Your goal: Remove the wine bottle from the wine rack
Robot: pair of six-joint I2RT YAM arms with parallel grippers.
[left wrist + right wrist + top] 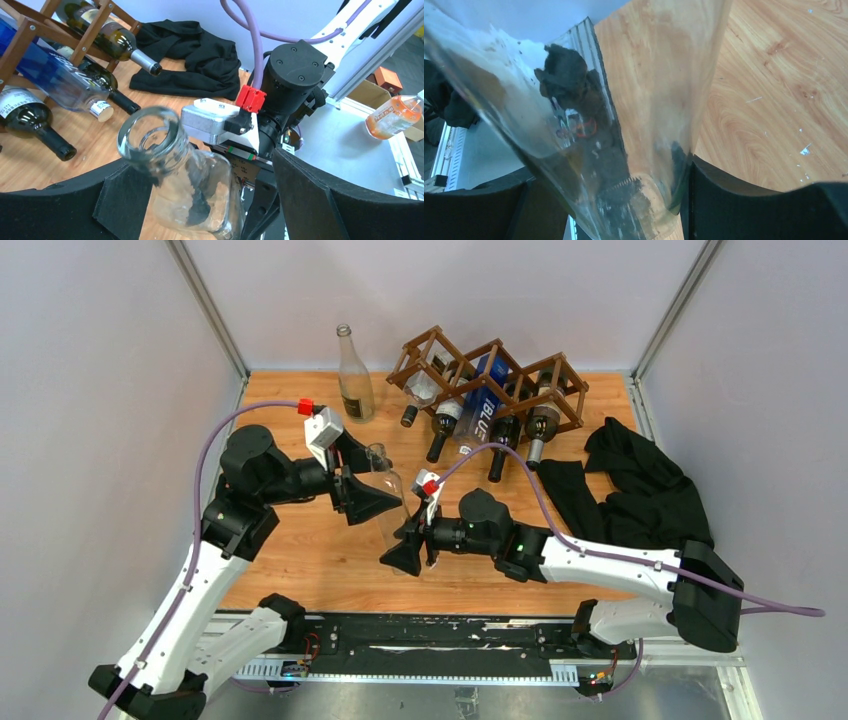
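The bottle's neck sits between the fingers of my left gripper, level with the glass just below its rim (pixel 380 463) (pixel 164 157). My left gripper should close now, as it would hold the neck.
A clear glass wine bottle (pixel 388 495) hangs tilted over the wooden table between my two grippers, clear of the dark brown wine rack (pixel 490 375) at the back. My left gripper (pixel 383 502) is open around its neck end; in the left wrist view the bottle (pixel 175 180) lies near the left finger, with a wide gap to the right finger (pixel 310 195). My right gripper (pixel 405 555) is shut on the bottle's lower body (pixel 624 100), and both black fingers touch the glass. The rack (pixel 30 30) holds several other bottles.
Another clear bottle (pixel 353 380) stands upright at the back left beside the rack. A blue bottle (pixel 483 405) and dark bottles stick out of the rack's front. A black cloth (pixel 640 490) lies crumpled on the table's right side. An orange drink bottle (pixel 392 117) lies off the table.
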